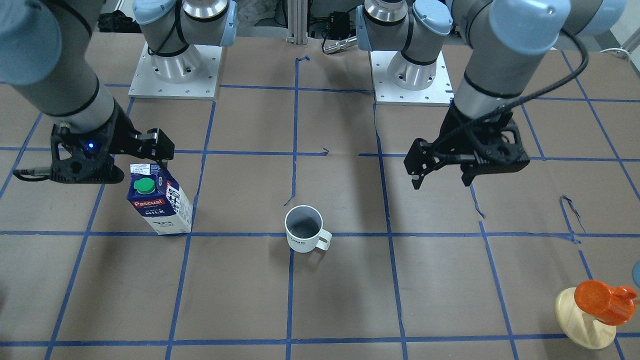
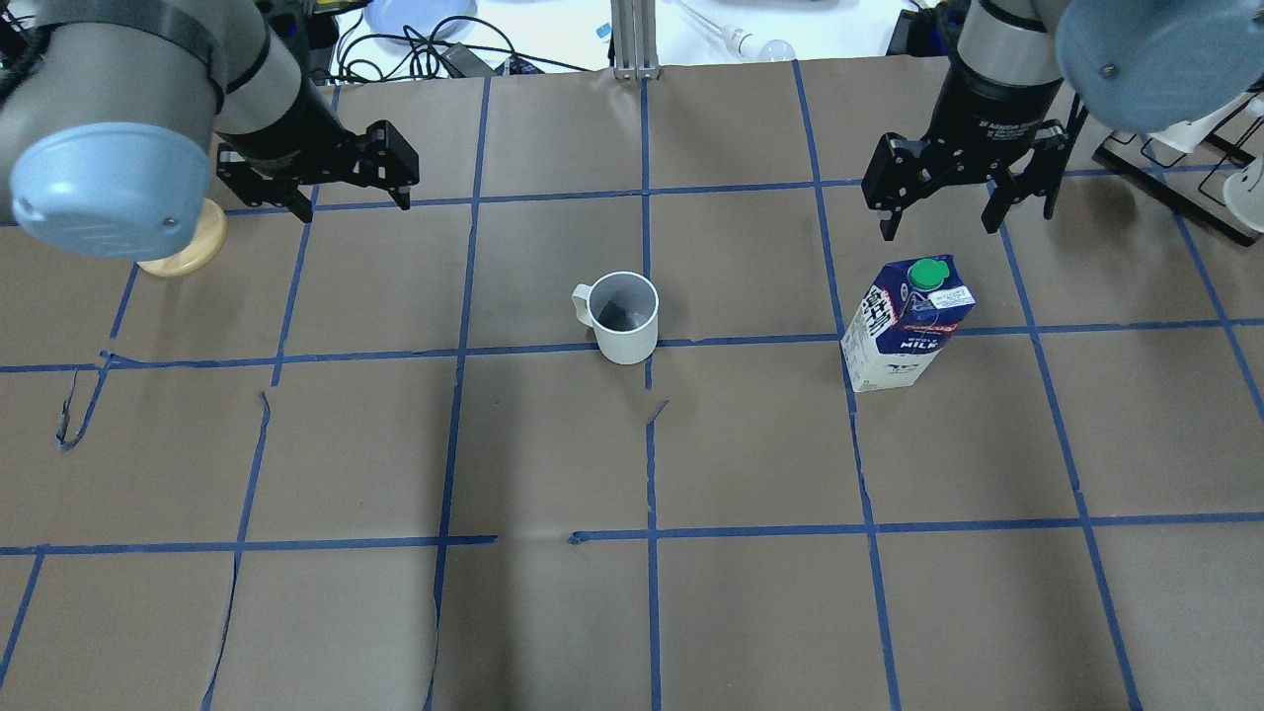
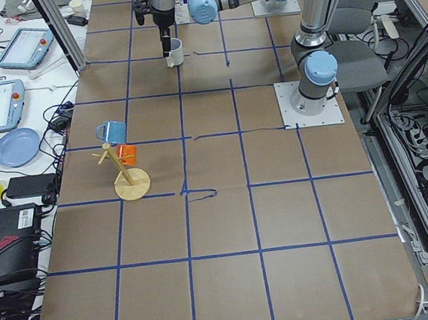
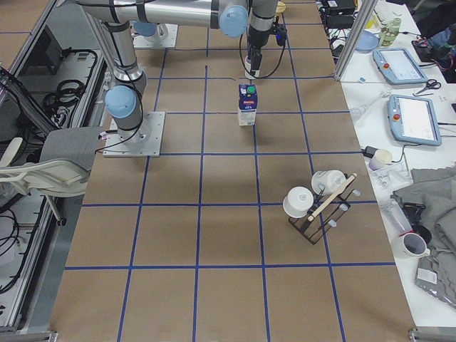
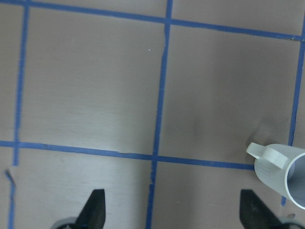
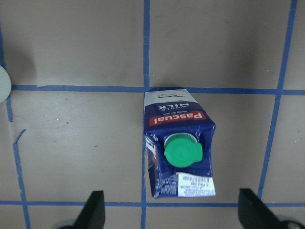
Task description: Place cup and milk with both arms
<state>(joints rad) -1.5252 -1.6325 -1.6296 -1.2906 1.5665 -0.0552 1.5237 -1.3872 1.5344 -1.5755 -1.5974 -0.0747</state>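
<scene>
Next, my right gripper grabs the milk carton by its capped top (image 1: 146, 180) to place the milk beside the white cup (image 1: 304, 228).
The white cup (image 1: 302, 230) stands upright at the table's middle, handle to one side; it also shows in the overhead view (image 2: 624, 321) and at the right edge of the left wrist view (image 5: 281, 171). The milk carton (image 1: 160, 200) stands upright, green cap on top, also in the overhead view (image 2: 908, 326) and the right wrist view (image 6: 178, 143). My left gripper (image 2: 351, 205) is open and empty, raised, off to the cup's handle side (image 1: 440, 182). My right gripper (image 2: 938, 229) is open and empty, just above the carton's top (image 1: 131, 159).
A cream wooden stand with an orange mug hanging on it stands near the table's edge on my left side, with a blue mug (image 3: 111, 131) beside it. A rack with white cups (image 4: 320, 203) stands far off on my right. The arm bases (image 1: 175, 65) are at the back.
</scene>
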